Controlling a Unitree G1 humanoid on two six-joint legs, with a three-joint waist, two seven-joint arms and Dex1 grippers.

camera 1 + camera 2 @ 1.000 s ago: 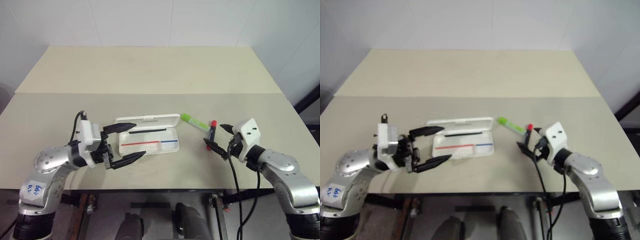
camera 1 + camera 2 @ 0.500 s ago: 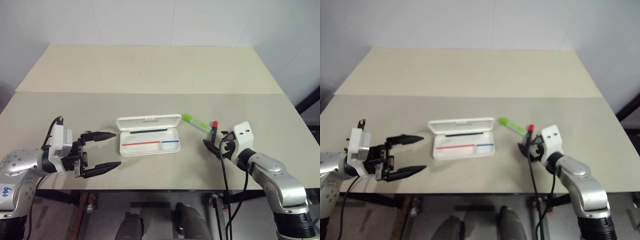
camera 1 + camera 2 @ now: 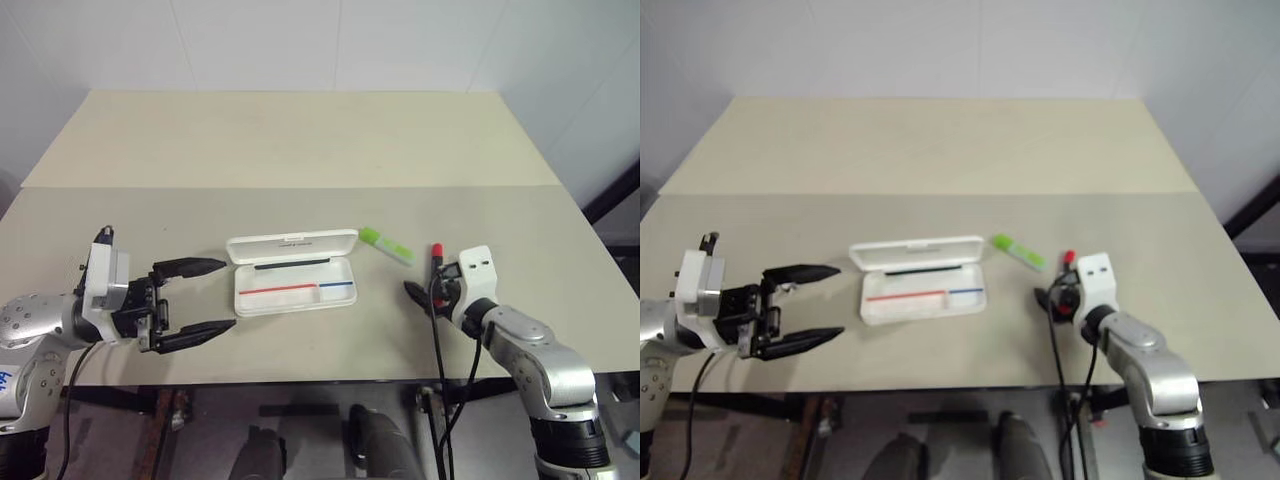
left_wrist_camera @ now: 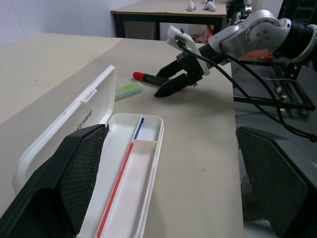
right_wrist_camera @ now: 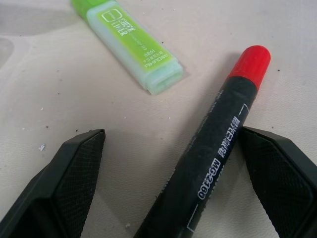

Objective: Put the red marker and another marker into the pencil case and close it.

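The right gripper should close on the red marker now: its fingers reach down beside the black body of the red marker. Closing now would hold the marker.
The white pencil case lies open in the middle of the table, its lid raised at the back and red and blue stripes showing in the tray. To its right lie the green marker and the red marker, whose red end points away from me. My right gripper is open, low over the table, and the red marker lies between its fingers, touching the right one. The green marker lies just beyond. My left gripper is open and empty, left of the case.
The table's front edge runs close below both grippers. A seam joins a second table behind. A black cable hangs from my right wrist. The left wrist view shows a light beige table and a metal frame off the table's right side.
My left gripper drew back to the left, away from the pencil case. My right gripper sank and tipped downward until its fingers came around the red marker. Both stayed open.
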